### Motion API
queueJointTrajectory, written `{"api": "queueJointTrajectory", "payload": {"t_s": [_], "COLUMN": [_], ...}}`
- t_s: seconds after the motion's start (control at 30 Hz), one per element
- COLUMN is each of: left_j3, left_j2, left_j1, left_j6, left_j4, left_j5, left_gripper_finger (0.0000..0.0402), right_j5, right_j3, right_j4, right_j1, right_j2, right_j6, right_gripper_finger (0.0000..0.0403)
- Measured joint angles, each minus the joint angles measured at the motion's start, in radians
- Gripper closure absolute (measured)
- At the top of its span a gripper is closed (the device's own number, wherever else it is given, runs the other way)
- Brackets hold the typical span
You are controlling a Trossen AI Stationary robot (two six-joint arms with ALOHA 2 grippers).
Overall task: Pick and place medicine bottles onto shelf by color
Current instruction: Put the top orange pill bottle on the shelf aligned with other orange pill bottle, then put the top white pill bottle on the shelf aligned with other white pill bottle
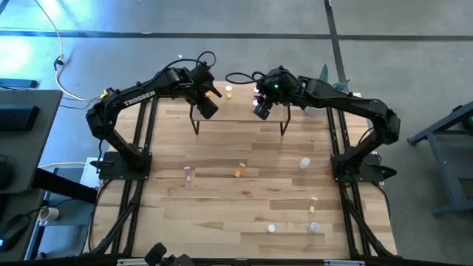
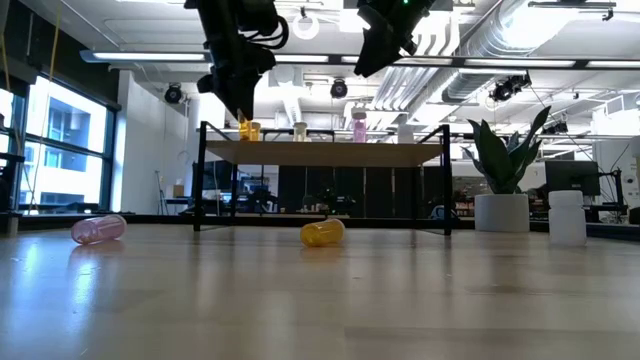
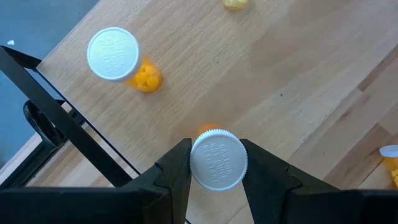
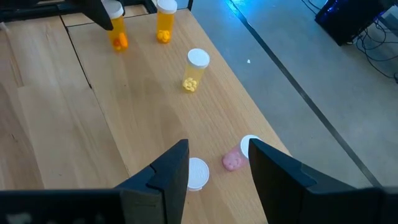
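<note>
The held orange bottle (image 3: 218,159) stands upright in the left wrist view with its base on the shelf board (image 3: 249,124), so it is time for my left gripper to open.
The shelf (image 1: 238,112) stands at the table's far middle. My left gripper (image 1: 209,106) is over its left part, shut on an orange bottle with a white cap (image 3: 217,160). A second orange bottle (image 3: 121,59) stands beside it. A yellow bottle (image 4: 194,68) and two pink ones also stand on the shelf. My right gripper (image 4: 217,158) is open and empty above the shelf's right part, over two pink bottles. My left gripper pinches the orange bottle's white cap (image 3: 198,167) between its two fingers, one on each side. The fingers come from above, pointing down. The bottle is upright, and its base (image 4: 120,42) is at the shelf board; whether it rests there I cannot tell.
On the tabletop lie a pink bottle (image 1: 188,175) and an orange one (image 1: 240,171). A clear bottle (image 1: 304,162) and several more bottles (image 1: 313,201) are at the near right. A white plant pot (image 2: 500,212) stands beside the shelf, to its right.
</note>
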Motion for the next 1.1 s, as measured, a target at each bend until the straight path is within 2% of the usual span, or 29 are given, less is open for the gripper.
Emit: {"api": "queueJointTrajectory", "payload": {"t_s": [0.27,0.73,1.1], "left_j3": [0.000,0.000,0.019], "left_j2": [0.000,0.000,0.000], "left_j1": [0.000,0.000,0.000], "left_j6": [-0.001,-0.017,-0.015], "left_j4": [0.000,0.003,0.006], "left_j5": [0.000,0.000,0.000], "left_gripper_finger": [0.0282,0.0243,0.0240], "right_j5": [0.000,0.000,0.000], "right_j3": [0.000,0.000,0.000], "right_j4": [0.000,0.000,0.000], "right_j1": [0.000,0.000,0.000], "right_j2": [0.000,0.000,0.000], "right_j6": [0.000,0.000,0.000], "right_gripper_finger": [0.0245,0.0245,0.0245]}}
